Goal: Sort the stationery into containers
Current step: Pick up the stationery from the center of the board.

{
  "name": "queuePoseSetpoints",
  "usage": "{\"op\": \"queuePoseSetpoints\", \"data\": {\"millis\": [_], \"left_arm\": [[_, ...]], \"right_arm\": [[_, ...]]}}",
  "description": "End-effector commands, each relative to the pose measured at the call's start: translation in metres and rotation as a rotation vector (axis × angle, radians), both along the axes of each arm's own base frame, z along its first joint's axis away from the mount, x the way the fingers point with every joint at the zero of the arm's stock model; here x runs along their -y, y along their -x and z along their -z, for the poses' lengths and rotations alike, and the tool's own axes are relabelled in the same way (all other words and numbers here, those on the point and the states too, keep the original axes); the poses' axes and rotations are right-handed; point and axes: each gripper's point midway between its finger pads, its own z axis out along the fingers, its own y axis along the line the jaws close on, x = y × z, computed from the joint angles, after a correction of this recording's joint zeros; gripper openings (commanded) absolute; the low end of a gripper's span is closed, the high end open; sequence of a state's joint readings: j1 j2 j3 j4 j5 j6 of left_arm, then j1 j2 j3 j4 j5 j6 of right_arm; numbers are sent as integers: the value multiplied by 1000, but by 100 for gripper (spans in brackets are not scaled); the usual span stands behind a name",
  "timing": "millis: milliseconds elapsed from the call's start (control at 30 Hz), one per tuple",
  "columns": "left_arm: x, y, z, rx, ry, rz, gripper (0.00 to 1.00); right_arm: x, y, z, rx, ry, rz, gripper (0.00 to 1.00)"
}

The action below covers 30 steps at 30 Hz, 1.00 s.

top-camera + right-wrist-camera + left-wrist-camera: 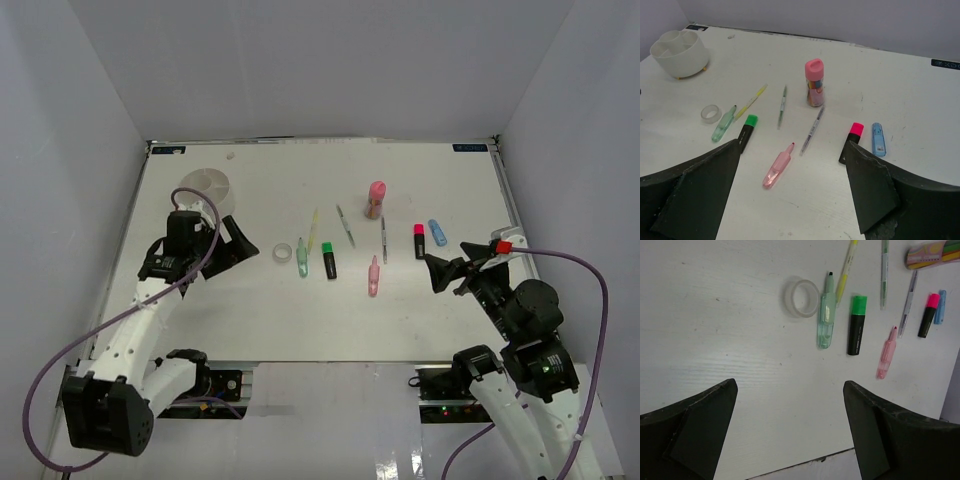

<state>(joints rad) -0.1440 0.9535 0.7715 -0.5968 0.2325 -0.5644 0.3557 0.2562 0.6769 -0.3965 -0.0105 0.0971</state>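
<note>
The ring of the clear tape roll has to stay free to go into the organiser cup [205,186], so my left gripper needs to grab the roll by its side [276,257] next.
The stationery lies spread over the middle of the table: a clear tape roll [282,253] [801,298], a pale green marker [302,257] [826,320], a green-capped marker [329,260] [748,131], a pink marker [373,276] [778,166], thin pens [345,225] [812,129], a red-capped marker [419,240] [855,131] and a blue one [437,232] [878,139]. A pink tube [376,199] [814,83] stands upright behind them. The white organiser cup [205,186] [680,52] sits at the back left. My left gripper [235,245] [790,385] hangs open left of the tape roll. My right gripper [445,272] [793,146] is open, right of the pink marker.
The table's near edge [790,465] runs well in front of the left gripper. White walls close in the table on three sides. A purple cable [590,300] loops off the right arm.
</note>
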Motion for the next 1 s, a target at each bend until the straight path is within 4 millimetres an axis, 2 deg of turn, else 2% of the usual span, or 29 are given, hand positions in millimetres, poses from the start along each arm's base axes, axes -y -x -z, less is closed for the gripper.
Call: {"op": "queuePoseSetpoints", "data": {"millis": [0, 133, 233, 267, 300, 433, 500, 667, 967], "left_arm": [[20, -21, 0, -4, 108, 4, 98], [39, -40, 15, -49, 108, 14, 97], [45, -56, 32, -88, 35, -12, 93], [52, -62, 31, -79, 7, -10, 89], [54, -65, 45, -116, -16, -12, 88], [64, -77, 64, -150, -87, -16, 82], [61, -85, 75, -157, -151, -42, 79], [71, -93, 91, -189, -204, -30, 72], [60, -103, 96, -187, -294, -64, 60]], "right_arm": [[-7, 6, -15, 74, -30, -48, 90], [-13, 10, -14, 88, -23, -91, 90], [-12, 14, -16, 112, -26, -95, 90], [-11, 13, -15, 114, -26, -86, 90], [-9, 15, -16, 126, -30, -78, 90], [-3, 16, -16, 142, -37, -50, 90], [-1, 17, -16, 151, -40, -43, 90], [6, 15, -14, 159, -47, 3, 90], [9, 17, -14, 175, -42, 17, 90]]}}
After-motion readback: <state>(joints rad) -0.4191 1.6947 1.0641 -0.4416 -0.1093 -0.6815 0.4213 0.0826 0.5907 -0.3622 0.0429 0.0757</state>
